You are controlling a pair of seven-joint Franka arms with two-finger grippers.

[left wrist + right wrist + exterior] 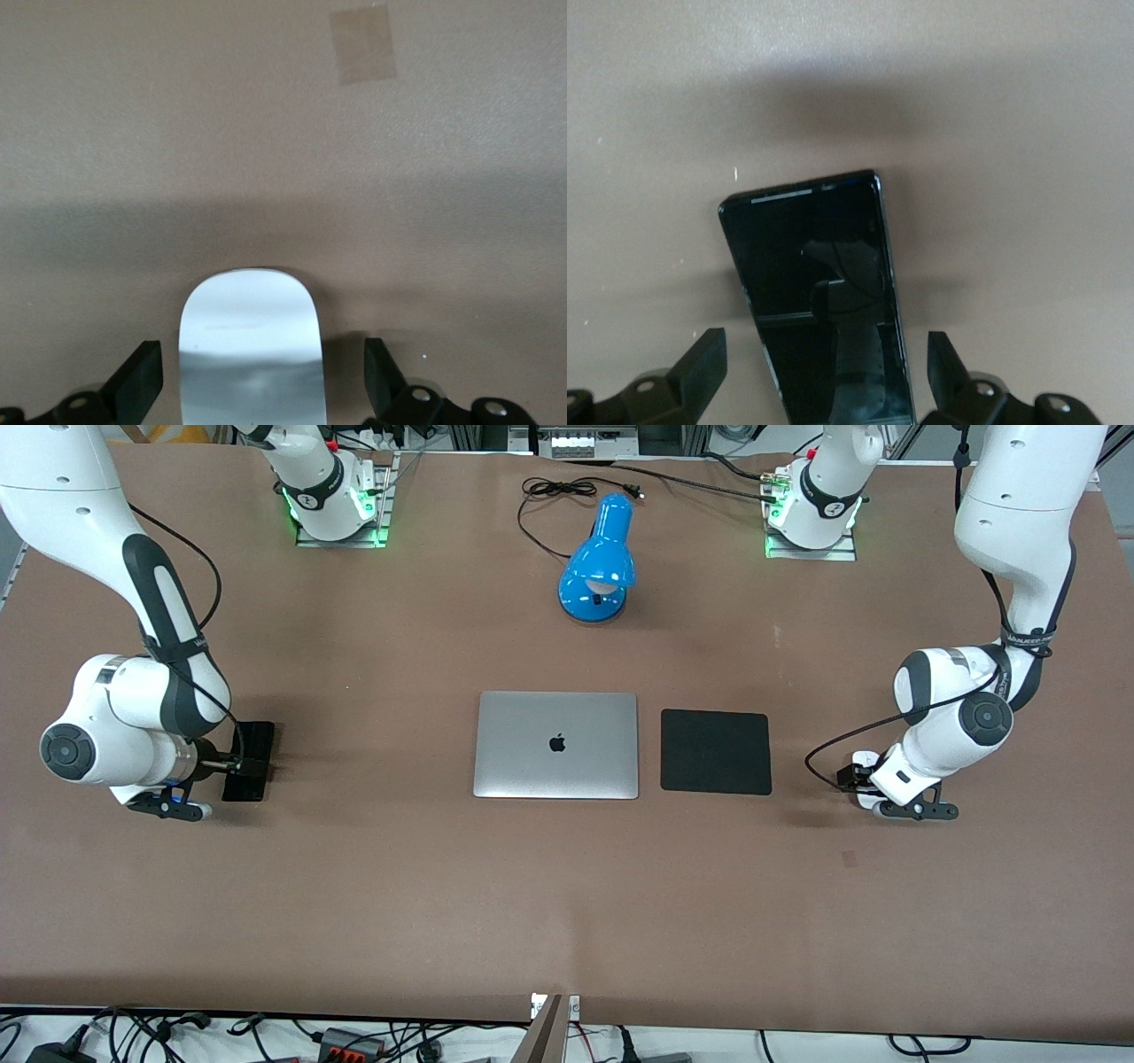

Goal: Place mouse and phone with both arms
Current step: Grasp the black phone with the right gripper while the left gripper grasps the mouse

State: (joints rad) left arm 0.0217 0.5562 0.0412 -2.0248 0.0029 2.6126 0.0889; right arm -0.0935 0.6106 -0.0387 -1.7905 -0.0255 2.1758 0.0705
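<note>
I should close my left gripper now. Closing now would catch the white mouse. My fingers are low on both sides of the mouse in the left wrist view.
The white mouse lies on the brown table at the left arm's end; in the front view only a bit of it shows under the arm. My left gripper is open and low over it, one finger on each side with a gap. It also shows in the front view. The black phone lies flat at the right arm's end. My right gripper is open and straddles it without touching; it also shows in the front view.
A closed silver laptop lies mid-table with a square black mouse pad beside it toward the left arm's end. A blue desk lamp and its black cable lie farther from the camera.
</note>
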